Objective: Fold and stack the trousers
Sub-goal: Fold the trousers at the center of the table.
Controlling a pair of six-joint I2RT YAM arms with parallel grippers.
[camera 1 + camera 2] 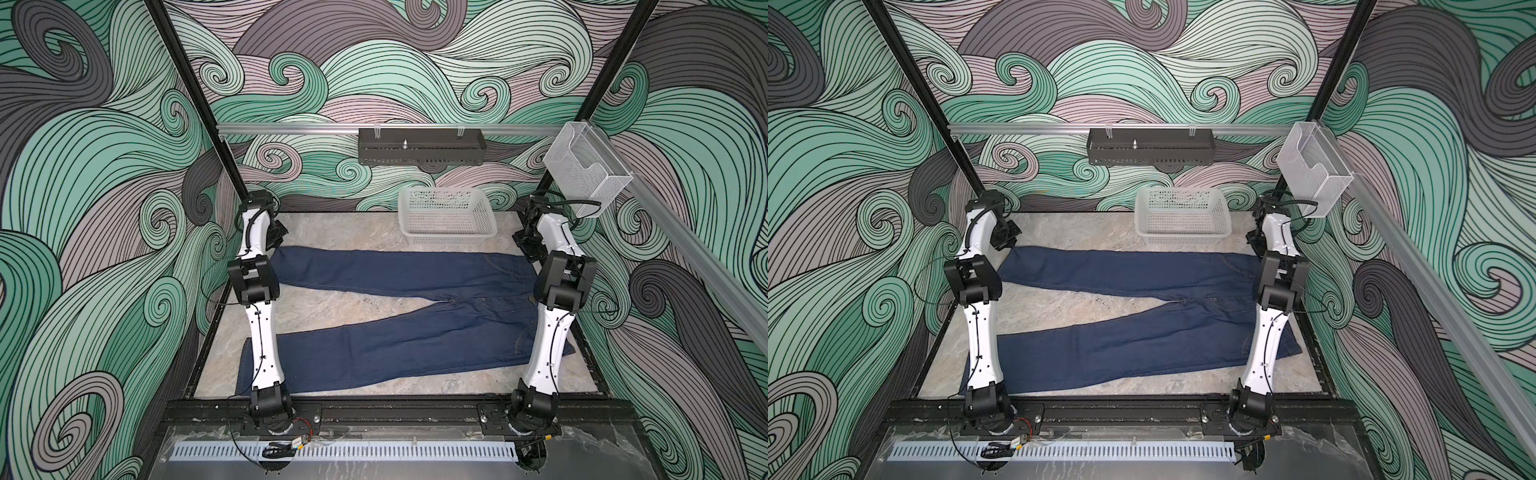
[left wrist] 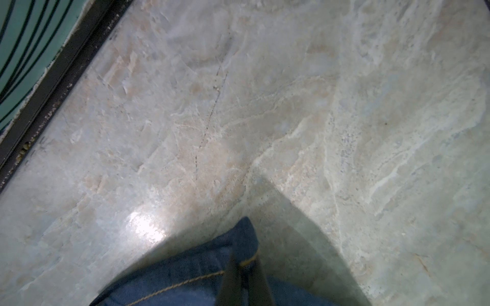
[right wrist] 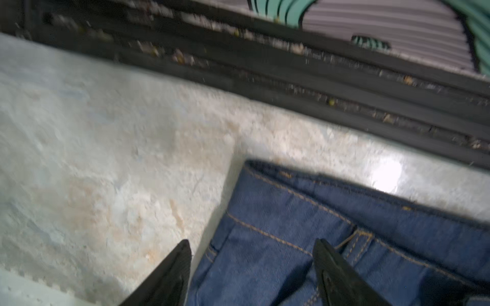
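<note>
The right gripper picks up the trousers (image 1: 395,351) by the far waistband corner next, to fold the far leg over onto the near leg.
The trousers (image 1: 395,351) (image 1: 1121,353) are dark blue jeans lying flat across the marble table, waist at the right, legs spread apart toward the left. My left gripper (image 2: 244,261) is shut on the corner of the far leg's hem (image 2: 238,238), where tan stitching shows; in both top views this gripper (image 1: 276,235) (image 1: 1007,235) sits at the far left of the cloth. My right gripper (image 3: 252,241) stands open just over the far corner of the waistband (image 3: 291,190), one finger over the table, one over a belt loop. It appears at the far right (image 1: 530,245) (image 1: 1254,239).
A white mesh basket (image 1: 446,239) stands at the back of the table (image 1: 332,305), just beyond the far leg. A black tray (image 1: 419,151) hangs on the rear rail and a clear holder (image 1: 586,174) on the right rail. Black frame rails border the table.
</note>
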